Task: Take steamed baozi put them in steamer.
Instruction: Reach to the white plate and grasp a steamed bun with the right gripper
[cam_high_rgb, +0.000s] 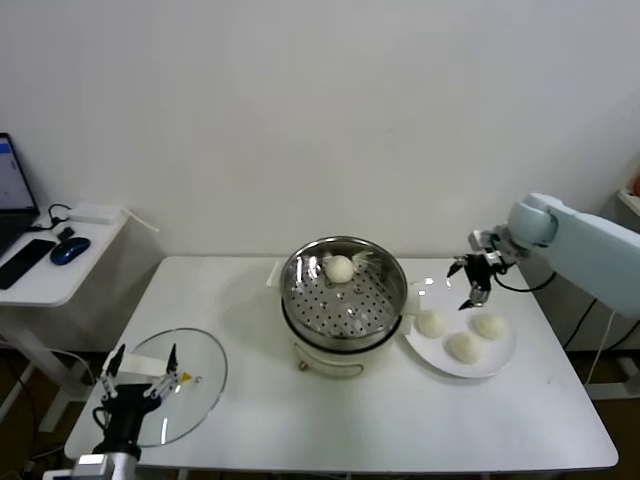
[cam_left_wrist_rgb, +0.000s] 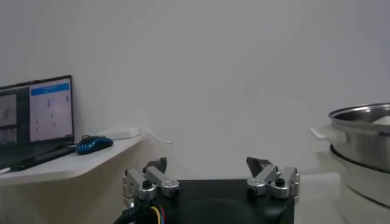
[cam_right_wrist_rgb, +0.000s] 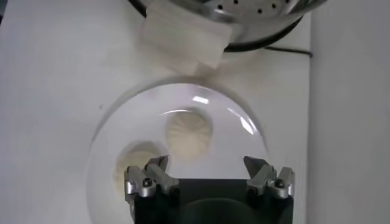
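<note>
The baozi nearest the steamer is next: my right gripper will grab it by its round sides to fill the steamer (cam_high_rgb: 343, 296).
The steamer (cam_high_rgb: 343, 296), a shiny steel pot with a perforated bottom on a cream base, stands mid-table with one baozi (cam_high_rgb: 340, 268) inside near its far wall. Three baozi (cam_high_rgb: 431, 323) (cam_high_rgb: 489, 325) (cam_high_rgb: 463, 346) lie on a white plate (cam_high_rgb: 499, 360) to its right. My right gripper (cam_high_rgb: 469, 283) is open and empty, hovering above the plate's far edge. In the right wrist view the gripper (cam_right_wrist_rgb: 207, 163) is above the plate (cam_right_wrist_rgb: 244, 158), with one baozi (cam_right_wrist_rgb: 189, 134) between the jaws' line and another (cam_right_wrist_rgb: 133, 163) beside it. My left gripper (cam_high_rgb: 140, 365) is open and parked at the front left.
A glass lid (cam_high_rgb: 190, 385) lies flat at the table's front left, under the left gripper. A side table (cam_high_rgb: 45, 275) at the left holds a laptop, a phone and a mouse (cam_high_rgb: 70, 250). The steamer's rim (cam_left_wrist_rgb: 359, 112) shows in the left wrist view.
</note>
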